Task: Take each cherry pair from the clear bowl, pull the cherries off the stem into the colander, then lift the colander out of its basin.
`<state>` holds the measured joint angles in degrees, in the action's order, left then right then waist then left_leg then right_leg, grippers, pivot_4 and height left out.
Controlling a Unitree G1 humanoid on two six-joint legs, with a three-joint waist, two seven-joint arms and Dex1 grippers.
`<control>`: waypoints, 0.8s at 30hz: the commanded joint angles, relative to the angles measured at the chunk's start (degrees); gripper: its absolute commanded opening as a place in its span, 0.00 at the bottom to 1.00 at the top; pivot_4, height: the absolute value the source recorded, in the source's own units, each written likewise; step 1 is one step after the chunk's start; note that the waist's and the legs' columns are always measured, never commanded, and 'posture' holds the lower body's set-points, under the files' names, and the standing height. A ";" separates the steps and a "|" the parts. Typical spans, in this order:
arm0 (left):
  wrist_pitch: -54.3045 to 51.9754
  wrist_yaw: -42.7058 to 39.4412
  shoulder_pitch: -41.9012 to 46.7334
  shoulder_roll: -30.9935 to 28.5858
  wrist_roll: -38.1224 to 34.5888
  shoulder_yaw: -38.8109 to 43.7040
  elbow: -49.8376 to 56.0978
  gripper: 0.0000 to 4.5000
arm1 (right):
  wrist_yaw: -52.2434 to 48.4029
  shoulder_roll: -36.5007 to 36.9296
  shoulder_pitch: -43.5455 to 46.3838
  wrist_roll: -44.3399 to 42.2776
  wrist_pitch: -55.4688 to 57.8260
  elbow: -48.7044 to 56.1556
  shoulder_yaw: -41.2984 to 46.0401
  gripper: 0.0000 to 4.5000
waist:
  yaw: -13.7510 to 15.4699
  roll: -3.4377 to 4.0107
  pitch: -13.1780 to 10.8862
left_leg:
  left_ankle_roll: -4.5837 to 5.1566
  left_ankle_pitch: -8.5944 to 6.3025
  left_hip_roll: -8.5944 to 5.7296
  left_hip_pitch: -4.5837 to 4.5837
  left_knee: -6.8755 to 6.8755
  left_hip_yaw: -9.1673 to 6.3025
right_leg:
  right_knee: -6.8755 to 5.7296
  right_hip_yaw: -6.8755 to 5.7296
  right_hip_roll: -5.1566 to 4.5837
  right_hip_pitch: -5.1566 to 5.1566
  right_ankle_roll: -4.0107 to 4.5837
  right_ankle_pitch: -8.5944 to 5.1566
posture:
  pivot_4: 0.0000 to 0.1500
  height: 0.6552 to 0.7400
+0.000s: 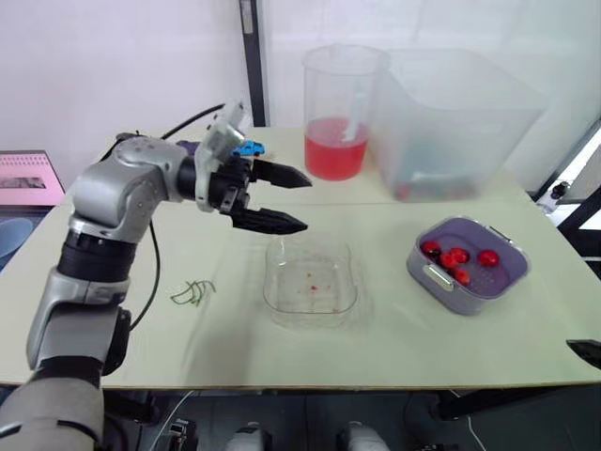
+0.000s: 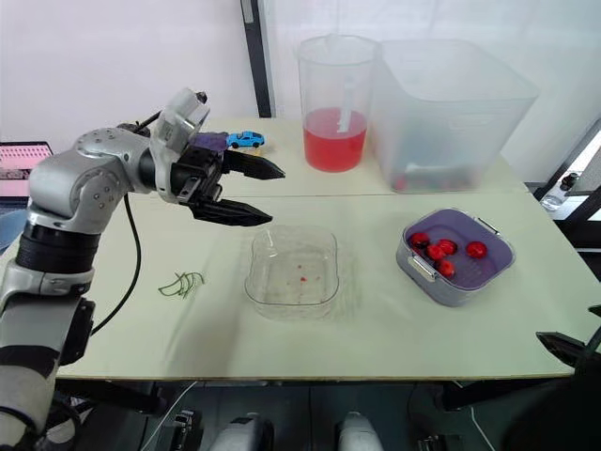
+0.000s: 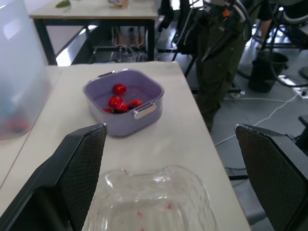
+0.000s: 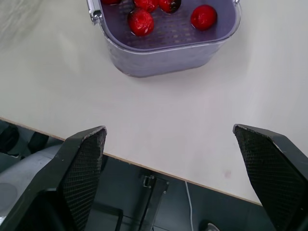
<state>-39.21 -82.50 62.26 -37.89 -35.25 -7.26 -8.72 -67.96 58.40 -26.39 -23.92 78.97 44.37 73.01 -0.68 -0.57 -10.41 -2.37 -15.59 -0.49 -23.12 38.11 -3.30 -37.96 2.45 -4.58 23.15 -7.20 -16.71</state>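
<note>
The colander has loose cherries inside and its body [image 1: 468,265] is wide, so my right gripper should grab it by its thin rim at the metal handle [image 1: 439,276] next.
The clear bowl [image 1: 310,277] sits mid-table, holding no fruit, only a few red specks. To its right stands the purple colander [image 1: 507,272] in its clear basin, with several red cherries [image 1: 455,256] inside. My left gripper [image 1: 307,202] hovers open high above the bowl's far left rim, fingers pointing right and nothing between them. In the left wrist view the bowl [image 3: 154,202] lies below the fingers and the colander [image 3: 122,103] beyond. My right gripper [image 4: 169,128] is open over the table's front edge, near the colander [image 4: 163,43].
Loose green stems [image 1: 192,293] lie on the table left of the bowl. At the back stand a pitcher of red liquid [image 1: 340,113], a large clear tub [image 1: 451,122] and a small blue toy car [image 1: 249,147].
</note>
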 commanded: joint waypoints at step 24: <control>-6.60 23.19 -22.70 -3.61 -0.96 9.47 25.79 1.00 | 34.14 0.91 64.20 -5.97 10.39 -20.03 -74.07 0.88 | -0.13 0.02 -0.02 | 0.03 -0.02 -0.05 -0.36 0.09 -0.05 | -0.05 0.01 -0.14 0.38 0.00 0.00 | 1.00 0.93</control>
<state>-45.78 -59.98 39.80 -40.50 -35.62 0.80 15.22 -35.09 59.20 36.17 -30.98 89.16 23.96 -2.21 -0.81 -0.55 -10.44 -2.34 -15.60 -0.54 -23.48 38.19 -3.34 -38.01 2.48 -4.71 23.55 -7.20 -16.71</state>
